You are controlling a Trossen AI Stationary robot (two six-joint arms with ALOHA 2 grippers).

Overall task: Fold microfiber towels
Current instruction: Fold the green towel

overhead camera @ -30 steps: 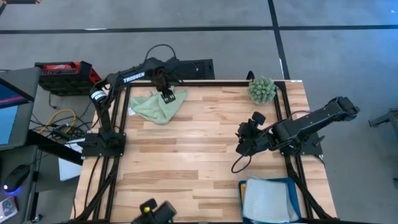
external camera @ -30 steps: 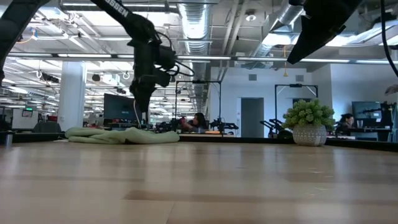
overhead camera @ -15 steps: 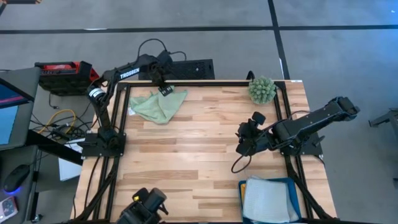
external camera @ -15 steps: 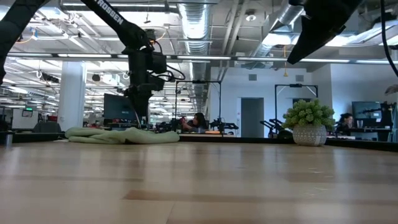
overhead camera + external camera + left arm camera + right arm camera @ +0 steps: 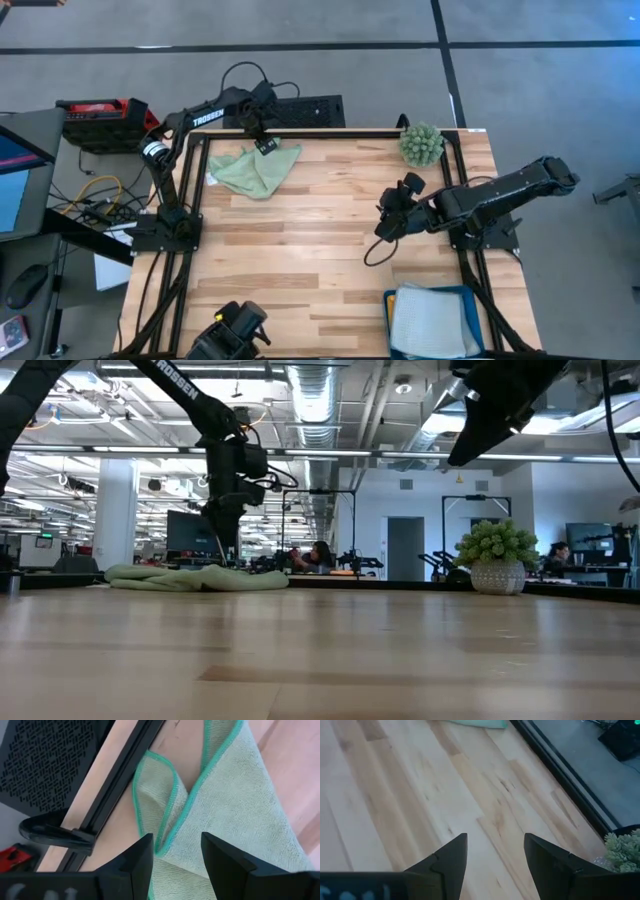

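I will pull the light green towel onto empty wood for folding, so my left gripper should grab it by its hemmed edge (image 5: 163, 850) next.
A light green microfiber towel (image 5: 250, 172) with a teal hem lies rumpled on the table's far left part. It also shows in the low view (image 5: 195, 577) and the left wrist view (image 5: 235, 815). My left gripper (image 5: 265, 144) is open and hangs just above the towel's far right corner (image 5: 165, 820), its fingers on either side of a hemmed fold. My right gripper (image 5: 388, 215) is open and empty above bare wood right of the table's middle. A pale folded towel (image 5: 432, 322) lies in the teal tray. An orange towel's edge is in view under the pale towel.
A teal tray (image 5: 470, 296) stands at the near right corner. A spiky green ball plant (image 5: 422, 143) in a pot sits at the far right corner. A black frame rail (image 5: 120, 780) runs along the far edge, close to my left gripper. Bare wood spans the table's middle.
My left gripper has gone a little toward the table's far edge and down toward the towel, which lies as before. My right gripper has shifted slightly toward the table's left and far edge.
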